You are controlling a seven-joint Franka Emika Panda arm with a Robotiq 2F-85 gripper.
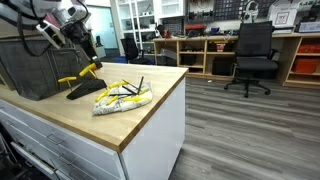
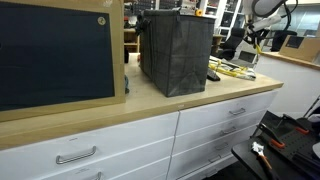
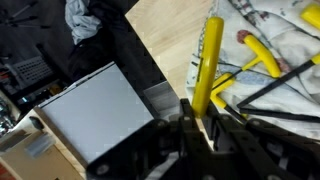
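The yellow handle [image 1: 82,73] in my fingers still hangs above the white cloth, so I should lower it about 4 cm toward the cloth before my gripper releases it.
My gripper [image 1: 88,55] is above the wooden countertop [image 1: 150,112], beside a dark mesh bin [image 1: 35,65]. In the wrist view the jaws [image 3: 197,112] are shut on the yellow handle [image 3: 208,55] of a tool. In an exterior view the handle [image 1: 82,73] hangs in the air, clear of a black base [image 1: 85,90] that rests on the counter. Next to it lies a crumpled white cloth [image 1: 122,97] with yellow and black tools on it, also seen in the wrist view [image 3: 275,50]. In an exterior view the gripper [image 2: 255,45] is small and far behind the bin [image 2: 175,50].
A black office chair [image 1: 252,55] stands on the wood floor in front of wooden shelving [image 1: 205,50]. A framed dark board [image 2: 55,50] leans at the near end of the counter. Drawers [image 2: 120,140] run below. The counter edge is near the cloth.
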